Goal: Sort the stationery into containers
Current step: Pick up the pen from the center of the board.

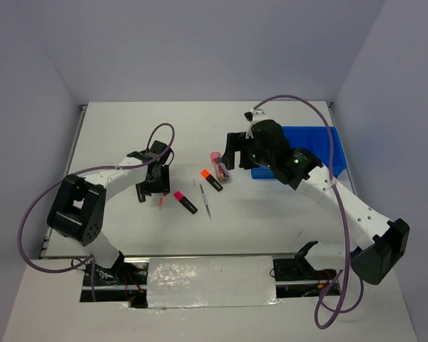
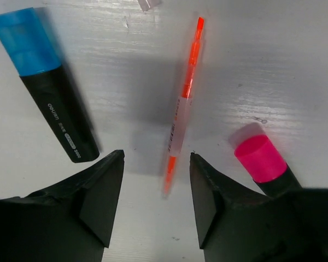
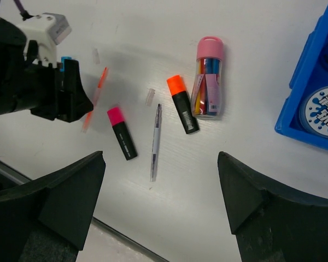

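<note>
My left gripper's fingers are wide apart around the thin orange-pink pen, so the pen would stay on the tabletop if I lifted that gripper now.
My left gripper (image 2: 157, 180) hangs low over the table, open, with the near end of a thin orange-pink pen (image 2: 183, 103) lying between its fingertips, untouched. A blue-capped highlighter (image 2: 49, 82) lies to its left and a pink-capped highlighter (image 2: 261, 159) to its right. My right gripper (image 3: 161, 164) is open and empty, held high above a grey pen (image 3: 156, 142), an orange-capped highlighter (image 3: 183, 103) and a pink-capped tube (image 3: 209, 79). The blue tray (image 1: 310, 135) at the right holds a round item with a blue-white top (image 3: 323, 109).
A small clear cap (image 3: 150, 96) lies between the pink and orange highlighters. The left gripper (image 1: 155, 191) and right gripper (image 1: 235, 158) stand well apart over the table. A taped patch (image 1: 210, 281) covers the near edge.
</note>
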`<state>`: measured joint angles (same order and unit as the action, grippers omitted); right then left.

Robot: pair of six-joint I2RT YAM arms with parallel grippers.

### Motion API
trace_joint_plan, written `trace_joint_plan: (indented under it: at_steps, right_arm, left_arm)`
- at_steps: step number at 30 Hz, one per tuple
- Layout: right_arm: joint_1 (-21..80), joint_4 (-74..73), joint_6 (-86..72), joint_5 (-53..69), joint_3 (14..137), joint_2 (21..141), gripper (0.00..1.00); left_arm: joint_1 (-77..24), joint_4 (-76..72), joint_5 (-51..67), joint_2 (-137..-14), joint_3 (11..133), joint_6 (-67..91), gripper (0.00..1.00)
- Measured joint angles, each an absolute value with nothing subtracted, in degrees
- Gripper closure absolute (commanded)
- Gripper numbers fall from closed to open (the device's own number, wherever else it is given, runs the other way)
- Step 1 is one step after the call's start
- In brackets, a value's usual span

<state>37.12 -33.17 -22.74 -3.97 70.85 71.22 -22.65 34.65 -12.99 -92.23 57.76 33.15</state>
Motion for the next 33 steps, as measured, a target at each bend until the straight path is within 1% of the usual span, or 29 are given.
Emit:
trace_joint_plan:
  at_steps: [3, 5, 8, 9, 11, 12, 13, 15, 17, 18, 22, 24, 27, 28, 29, 31, 33]
  right_arm:
    - [37.82, -33.54, -22.92, -3.92, 70.85, 70.72, 0.1]
    - [38.11, -33.8, -22.9, -3.9, 70.85, 70.72, 0.1]
    - [38.13, -34.09, -22.9, -3.95, 70.85, 70.72, 0.1]
    - [38.13, -34.09, -22.9, -3.97, 70.85, 70.72, 0.09]
    - [38.17, -34.13, -22.9, -3.97, 70.85, 70.72, 0.09]
    - [38.24, -34.15, -22.9, -4.01, 70.87, 70.72, 0.09]
    - [38.3, -34.17, -22.9, -3.99, 70.89, 70.72, 0.09]
    - [38.5, -34.22, -22.9, -4.01, 70.98, 70.72, 0.08]
    - [38.5, -34.33, -22.87, -3.92, 71.11, 70.72, 0.01]
    - [38.5, -34.33, -22.98, -3.9, 71.24, 70.72, 0.0]
    - [38.5, -33.98, -23.46, -2.46, 71.26, 70.74, 0.0]
    - [38.61, -33.67, -24.38, -1.89, 71.26, 71.0, 0.0]
    - [39.81, -32.91, -26.26, -1.89, 71.64, 73.47, 0.02]
    - [40.93, -33.19, -27.14, -2.52, 72.71, 75.83, 0.04]
    - [42.17, -33.15, -27.7, -3.16, 74.26, 78.76, 0.08]
    - [44.71, -34.02, -29.21, -4.6, 78.5, 85.6, 0.09]
    - [46.61, -34.46, -30.59, -5.98, 83.83, 93.36, 0.17]
  left_arm:
    - [-22.63, 33.74, -13.04, -93.97, 57.76, 32.95, 0.39]
    - [-22.65, 32.95, -13.04, -94.45, 57.74, 32.93, 0.44]
    - [-22.65, 31.59, -13.04, -95.46, 57.74, 32.84, 0.47]
    - [-22.65, 31.2, -13.04, -96.05, 57.74, 32.82, 0.55]
    - [-22.65, 30.61, -12.91, -97.08, 57.74, 32.93, 0.57]
    - [-22.65, 30.02, -12.86, -97.08, 57.74, 32.86, 0.62]
    - [-22.65, 29.58, -12.75, -97.14, 57.71, 32.91, 0.64]
    - [-22.65, 28.69, -12.36, -97.19, 57.49, 33.15, 0.8]
    - [-22.65, 28.03, -11.94, -97.08, 57.23, 33.01, 0.94]
    - [-22.65, 27.94, -11.77, -96.97, 57.1, 32.93, 1.0]
    - [-22.57, 28.03, -11.03, -95.48, 56.03, 33.17, 1.0]
    - [-22.57, 30.52, -10.72, -93.6, 55.44, 33.28, 1.0]
    - [-22.59, 35.16, -10.48, -87.24, 55.4, 33.32, 1.0]
    - [-22.59, 36.62, -10.41, -84.14, 55.61, 33.34, 1.0]
    - [-22.59, 38.3, -10.44, -80.93, 56.23, 33.36, 1.0]
    - [-22.59, 40.69, -10.7, -75.53, 58.0, 33.39, 1.0]
    - [-22.59, 42.13, -11.0, -70.08, 59.72, 33.36, 1.0]
